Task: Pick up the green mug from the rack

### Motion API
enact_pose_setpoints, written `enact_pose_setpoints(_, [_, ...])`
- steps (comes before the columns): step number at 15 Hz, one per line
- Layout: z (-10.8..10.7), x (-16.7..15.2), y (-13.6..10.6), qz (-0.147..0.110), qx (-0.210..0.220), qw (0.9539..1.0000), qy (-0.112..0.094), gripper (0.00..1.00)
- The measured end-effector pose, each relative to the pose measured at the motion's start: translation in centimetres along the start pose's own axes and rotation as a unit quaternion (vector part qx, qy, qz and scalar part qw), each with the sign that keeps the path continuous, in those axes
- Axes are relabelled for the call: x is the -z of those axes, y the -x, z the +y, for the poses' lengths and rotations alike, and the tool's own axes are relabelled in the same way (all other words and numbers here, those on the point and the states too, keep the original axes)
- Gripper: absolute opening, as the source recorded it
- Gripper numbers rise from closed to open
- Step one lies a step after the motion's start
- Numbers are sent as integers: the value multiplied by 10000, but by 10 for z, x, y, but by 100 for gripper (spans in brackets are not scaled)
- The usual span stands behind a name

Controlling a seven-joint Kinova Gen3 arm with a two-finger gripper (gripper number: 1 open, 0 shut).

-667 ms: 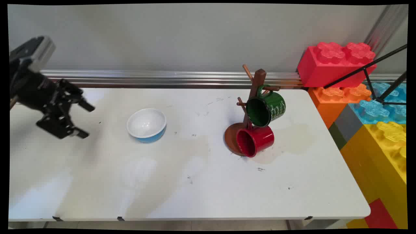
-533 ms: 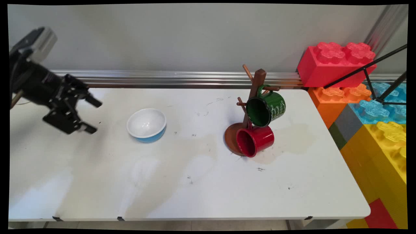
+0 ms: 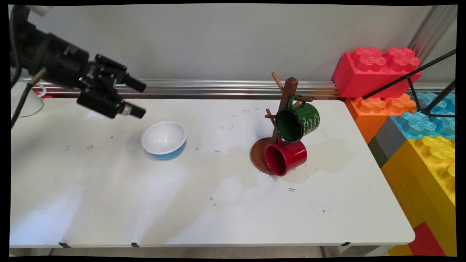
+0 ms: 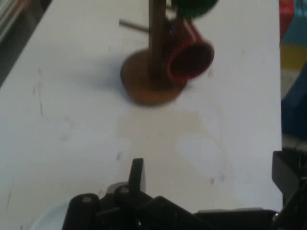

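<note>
My gripper grabs the green mug by its dark rim (image 3: 286,139) next, to lift the mug off the wooden mug tree (image 3: 287,95).
My black gripper (image 3: 142,100) hangs open and empty above the table's back left, just up and left of a white bowl with a blue outside (image 3: 164,140). It points to the right, across the table. Further right stands a brown wooden mug tree (image 3: 287,95). A green mug (image 3: 298,122) hangs on a peg and a red mug (image 3: 285,157) hangs lower, just above the round base. In the hand view the gripper (image 4: 211,175) faces the mug tree (image 4: 156,43) and the red mug (image 4: 189,55), and the bowl's rim (image 4: 48,218) shows at the bottom left.
A white mug (image 3: 25,103) stands at the far left by the wall. An aluminium rail (image 3: 218,87) runs along the table's back edge. Large toy bricks (image 3: 375,71) are stacked past the right edge, with black tripod legs (image 3: 411,78) in front of them.
The gripper has risen and moved right and toward the back wall, from low over the table's left side to above the bowl's left. Its fingers have stayed open.
</note>
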Motion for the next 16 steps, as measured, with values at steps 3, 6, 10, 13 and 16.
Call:
enact_pose_setpoints(3, [3, -4, -10, 294, 57, 9996, 15, 100])
enact_pose_setpoints(6, [8, -13, -19, 437, 4, 9990, 52, 100])
enact_pose_setpoints(10, [24, -37, -30, 512, 25, 9987, 35, 100])
enact_pose_setpoints(13, [35, -61, -37, 518, 166, 9985, -72, 100])
enact_pose_setpoints(16, [46, -88, -46, 524, 337, 9979, -179, 100])
